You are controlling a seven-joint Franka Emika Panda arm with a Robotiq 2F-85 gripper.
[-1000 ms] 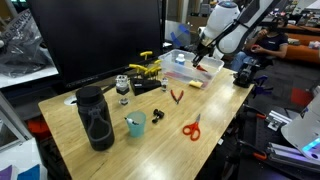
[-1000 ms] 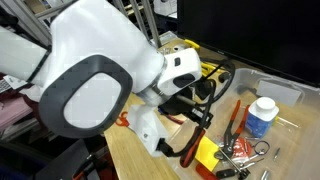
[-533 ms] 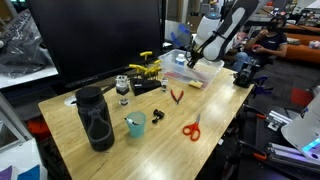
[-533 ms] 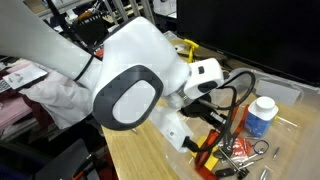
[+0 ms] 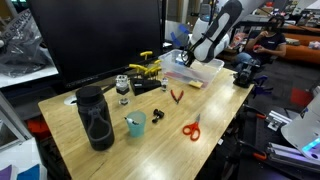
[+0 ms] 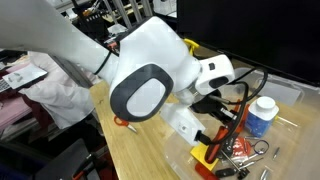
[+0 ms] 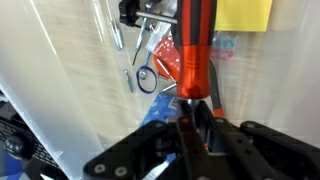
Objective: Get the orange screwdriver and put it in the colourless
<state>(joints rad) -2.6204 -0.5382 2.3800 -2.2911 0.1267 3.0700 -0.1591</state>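
I need to open my gripper and let go of the orange screwdriver now, because its handle is held right above the tools inside the colourless bin.
In the wrist view my gripper [image 7: 190,108] is shut on the thin metal shaft of the orange screwdriver [image 7: 195,45]. Its red-orange handle points away from the jaws, above the floor of the colourless clear plastic bin [image 7: 70,70]. In an exterior view the gripper [image 5: 187,58] hangs over the clear bin [image 5: 207,72] at the table's far end. From the opposite side, the arm's white body hides most of the gripper, but the things in the bin show clearly.
In the bin lie a yellow pad [image 7: 243,14], a blue-ringed tool [image 7: 147,78] and a blue bottle with a white cap [image 6: 262,115]. On the table stand a black bottle [image 5: 95,118], a teal cup [image 5: 135,124], orange scissors [image 5: 191,127], red pliers [image 5: 176,96] and yellow T-handle hex keys [image 5: 148,68].
The arm has swung further over the clear bin and tilted, carrying the screwdriver with it. The things on the table have not moved.
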